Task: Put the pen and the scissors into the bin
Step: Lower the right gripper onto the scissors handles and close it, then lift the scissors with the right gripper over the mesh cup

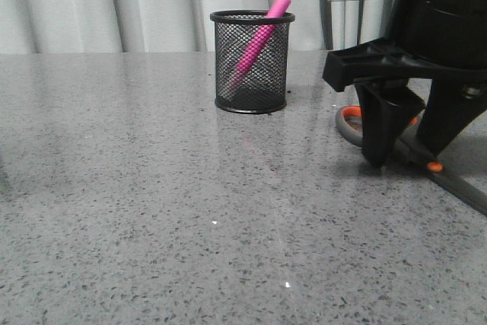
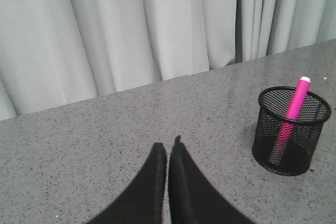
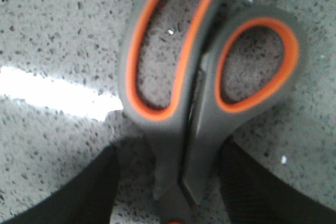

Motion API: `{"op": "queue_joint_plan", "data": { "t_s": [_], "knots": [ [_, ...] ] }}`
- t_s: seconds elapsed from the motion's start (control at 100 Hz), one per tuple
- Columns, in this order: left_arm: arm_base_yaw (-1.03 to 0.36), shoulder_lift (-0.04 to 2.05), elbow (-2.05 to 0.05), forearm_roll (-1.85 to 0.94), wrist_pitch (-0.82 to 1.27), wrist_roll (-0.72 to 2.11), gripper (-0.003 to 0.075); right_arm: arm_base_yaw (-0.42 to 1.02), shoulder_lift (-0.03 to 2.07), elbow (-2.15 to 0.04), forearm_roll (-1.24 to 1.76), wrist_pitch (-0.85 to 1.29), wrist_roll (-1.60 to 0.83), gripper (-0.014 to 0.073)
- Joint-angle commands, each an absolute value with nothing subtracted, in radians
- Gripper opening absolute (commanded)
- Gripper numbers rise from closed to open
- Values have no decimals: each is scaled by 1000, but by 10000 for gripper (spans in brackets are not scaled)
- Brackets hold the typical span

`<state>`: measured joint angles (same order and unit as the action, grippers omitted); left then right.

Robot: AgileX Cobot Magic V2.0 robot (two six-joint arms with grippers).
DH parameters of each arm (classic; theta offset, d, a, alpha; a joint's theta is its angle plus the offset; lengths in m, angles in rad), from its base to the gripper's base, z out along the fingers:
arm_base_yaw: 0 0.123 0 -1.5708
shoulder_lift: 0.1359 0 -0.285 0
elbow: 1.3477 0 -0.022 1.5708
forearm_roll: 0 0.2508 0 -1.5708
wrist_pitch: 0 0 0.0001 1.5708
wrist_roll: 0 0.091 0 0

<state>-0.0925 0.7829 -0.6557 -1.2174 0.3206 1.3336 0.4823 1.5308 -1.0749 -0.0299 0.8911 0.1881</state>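
My right gripper should close now, because its fingers are low on either side of the scissors' neck (image 1: 409, 151). Closing now would hold the scissors.
The pink pen (image 1: 259, 39) leans inside the black mesh bin (image 1: 228, 66) at the table's far centre, its capped end above the rim. The scissors (image 1: 348, 123) lie flat on the table at the right, with their orange pivot dot (image 1: 434, 166) toward the front. My right gripper (image 1: 403, 154) is lowered over them, open. In the right wrist view its fingers (image 3: 89, 192) stand on either side of the scissors' neck (image 3: 173, 129), with gaps showing. My left gripper (image 2: 168, 148) is shut and empty above bare table, left of the bin (image 2: 310, 145) and pen (image 2: 296, 98).
Grey speckled tabletop (image 1: 152, 203). Pale curtains (image 1: 114, 5) hang behind the table's back edge. The right arm's black body (image 1: 449, 13) fills the upper right of the front view.
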Motion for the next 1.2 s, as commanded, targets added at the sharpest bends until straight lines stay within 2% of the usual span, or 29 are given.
{"op": "queue_joint_plan", "data": {
  "t_s": [0.0,0.21,0.28,0.61,0.82,0.96,1.19],
  "knots": [
    [-91,774,-684,-1246,300,1332,-19,483,1516,-1095,-57,858,195,381],
    [-91,774,-684,-1245,300,1332,-19,481,1534,-1095,-67,856,203,379],
    [-91,774,-684,-1245,298,1332,-19,481,1536,-1095,-67,858,203,353],
    [-91,774,-684,-1238,295,1332,-19,481,1536,-1095,-141,914,203,-77],
    [-91,774,-684,-1238,295,1332,-19,481,1493,-1095,-154,890,203,-76],
    [-91,774,-684,-1238,295,1332,-19,483,1364,-1084,-134,811,203,-76],
    [-91,774,-684,-1238,295,1332,-19,483,1068,-931,-101,288,203,-76]
  ]
}}
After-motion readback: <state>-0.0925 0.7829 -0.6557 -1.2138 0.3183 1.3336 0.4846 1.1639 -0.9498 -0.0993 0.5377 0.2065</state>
